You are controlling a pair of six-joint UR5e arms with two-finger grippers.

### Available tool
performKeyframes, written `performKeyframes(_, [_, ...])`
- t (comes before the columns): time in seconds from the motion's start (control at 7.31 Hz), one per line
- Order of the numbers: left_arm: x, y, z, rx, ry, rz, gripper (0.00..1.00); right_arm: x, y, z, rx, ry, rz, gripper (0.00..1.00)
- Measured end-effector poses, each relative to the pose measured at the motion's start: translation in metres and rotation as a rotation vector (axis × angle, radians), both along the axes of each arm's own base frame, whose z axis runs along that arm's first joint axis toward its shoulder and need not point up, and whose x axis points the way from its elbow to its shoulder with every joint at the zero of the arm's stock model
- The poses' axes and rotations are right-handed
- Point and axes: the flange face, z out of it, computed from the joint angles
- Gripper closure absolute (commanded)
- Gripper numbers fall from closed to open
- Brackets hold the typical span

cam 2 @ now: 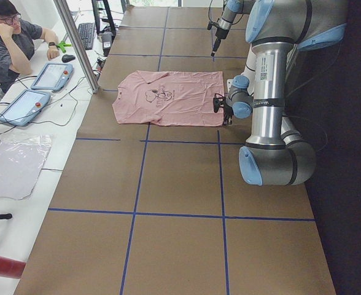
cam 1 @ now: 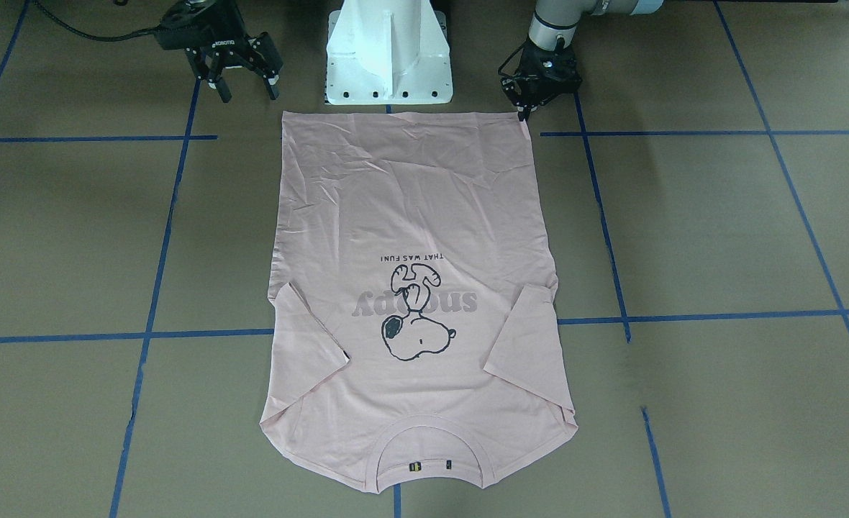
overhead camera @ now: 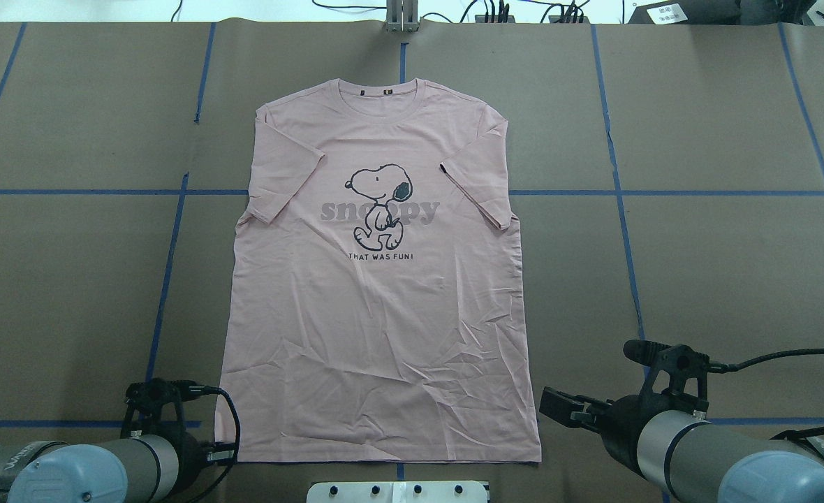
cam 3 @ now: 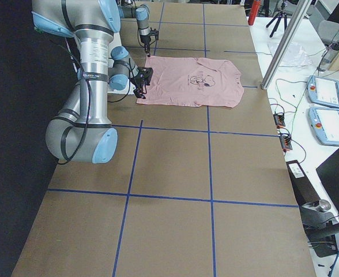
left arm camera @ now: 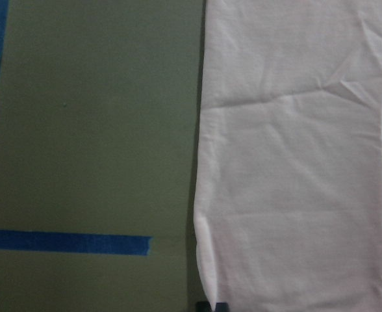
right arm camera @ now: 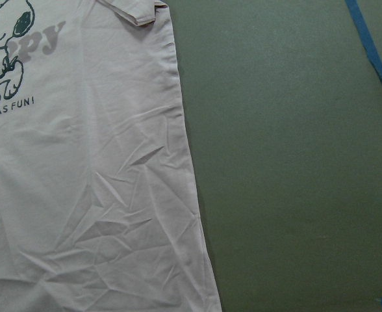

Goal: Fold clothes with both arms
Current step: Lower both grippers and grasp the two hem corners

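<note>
My right gripper picks up the shirt by its free hem corner (cam 1: 287, 116) next, to fold the T-shirt's lower half up toward the collar (cam 1: 429, 424).
The pale pink T-shirt (cam 1: 410, 216) lies flat on the brown table, print up, with both sleeves folded inward and its hem toward me. It also shows in the overhead view (overhead camera: 384, 314). My left gripper (cam 1: 524, 113) points down at the hem corner on my left. In the left wrist view its fingertips (left arm camera: 222, 306) sit close together at the shirt's edge (left arm camera: 295, 162), shut on the fabric. My right gripper (cam 1: 246, 90) is open and empty. It hangs just beside the other hem corner and clear of the shirt (right arm camera: 80, 195).
The white pedestal (cam 1: 388, 57) stands just behind the hem. Blue tape lines (cam 1: 165, 216) cross the brown table. In the exterior left view an operator (cam 2: 8, 37) sits at a side bench with tablets (cam 2: 51, 77), beyond the shirt's collar end.
</note>
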Motion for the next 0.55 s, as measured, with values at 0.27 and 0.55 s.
performKeyframes(0.27, [-0.001,0.0,-0.005,0.001,0.01,0.001,1.0,-0.01,0.008,0.008,-0.008,0.013,0.005,0.32])
performKeyframes(0.55, [0.001,0.0,-0.01,0.005,0.02,-0.002,1.0,-0.033,0.026,0.026,-0.013,0.039,0.027,0.36])
